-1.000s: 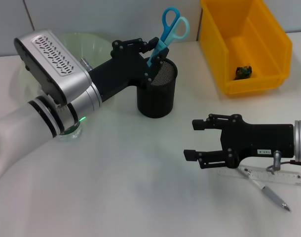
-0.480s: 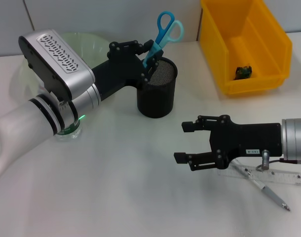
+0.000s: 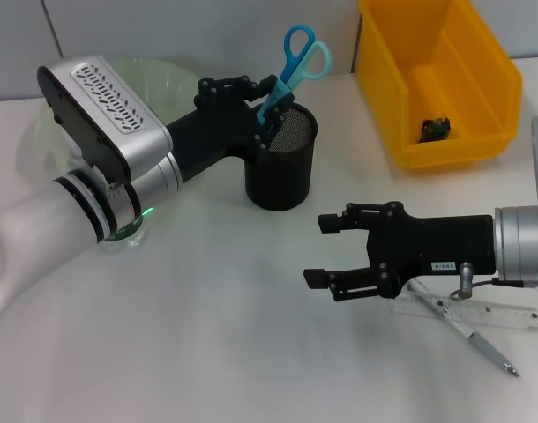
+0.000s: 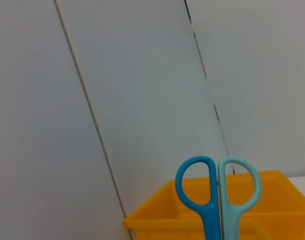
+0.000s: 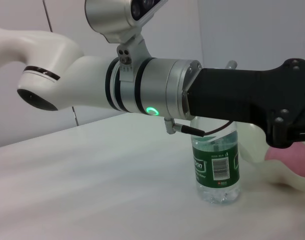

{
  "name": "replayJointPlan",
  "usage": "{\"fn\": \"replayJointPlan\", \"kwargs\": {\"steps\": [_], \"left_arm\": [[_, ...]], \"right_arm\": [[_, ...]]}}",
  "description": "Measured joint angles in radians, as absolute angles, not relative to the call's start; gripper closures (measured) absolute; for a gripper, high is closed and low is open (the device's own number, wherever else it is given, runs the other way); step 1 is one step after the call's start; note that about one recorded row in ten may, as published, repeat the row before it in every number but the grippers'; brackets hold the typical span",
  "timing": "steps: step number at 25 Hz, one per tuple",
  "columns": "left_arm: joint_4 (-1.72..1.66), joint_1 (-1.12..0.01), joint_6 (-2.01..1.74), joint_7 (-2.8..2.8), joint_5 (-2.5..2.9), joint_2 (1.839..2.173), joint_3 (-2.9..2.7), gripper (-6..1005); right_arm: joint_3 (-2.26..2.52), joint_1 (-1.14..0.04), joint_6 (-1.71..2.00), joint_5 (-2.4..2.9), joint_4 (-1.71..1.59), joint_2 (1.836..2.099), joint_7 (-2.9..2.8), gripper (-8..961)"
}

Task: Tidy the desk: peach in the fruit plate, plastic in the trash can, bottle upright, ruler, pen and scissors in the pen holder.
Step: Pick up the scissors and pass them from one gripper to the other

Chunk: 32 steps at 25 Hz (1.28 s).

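The blue scissors (image 3: 295, 69) should stay in my left gripper's hold for now: the scissors are not yet down inside the pen holder (image 3: 301, 125), so it is too early to let go of them.
My left gripper (image 3: 264, 113) is shut on the blue scissors (image 3: 298, 55) and holds them tilted, blades down but not yet inside the black mesh pen holder (image 3: 280, 163). The scissor handles also show in the left wrist view (image 4: 217, 192). My right gripper (image 3: 325, 251) is open and empty, low over the table to the right front of the holder. A clear ruler (image 3: 489, 315) and a silver pen (image 3: 481, 344) lie under the right arm. The green bottle (image 5: 216, 165) stands upright below my left arm. The pink peach (image 5: 292, 160) lies in the glass fruit plate (image 3: 150, 75).
A yellow bin (image 3: 437, 79) stands at the back right with a small dark scrap (image 3: 435, 129) inside. My left arm spans the table's left side, over the bottle (image 3: 123, 236).
My right gripper has moved left, away from the ruler and pen. The scissors have come close to the pen holder's rim, still in my left gripper.
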<state>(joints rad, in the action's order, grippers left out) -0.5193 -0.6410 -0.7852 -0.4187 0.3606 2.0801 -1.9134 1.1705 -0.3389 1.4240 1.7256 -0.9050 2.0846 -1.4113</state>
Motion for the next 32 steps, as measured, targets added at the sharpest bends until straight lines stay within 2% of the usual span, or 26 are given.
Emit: {"fn": "replayJointPlan", "kwargs": {"steps": [12, 20, 32], "left_arm": [[-0.539, -0.623, -0.793, -0.429, 0.36, 2.08, -1.911, 713], [-0.615, -0.53, -0.804, -0.431, 0.358, 2.072, -1.88, 710], [-0.625, -0.493, -0.814, -0.432, 0.357, 2.071, -1.876, 706]], "right_arm": [[1.172, -0.341, 1.42, 1.725, -0.905, 2.085, -1.411, 135], [1.22, -0.343, 1.401, 1.725, -0.911, 2.083, -1.432, 134], [1.257, -0.345, 1.369, 1.714, -0.911, 2.085, -1.436, 135]]}}
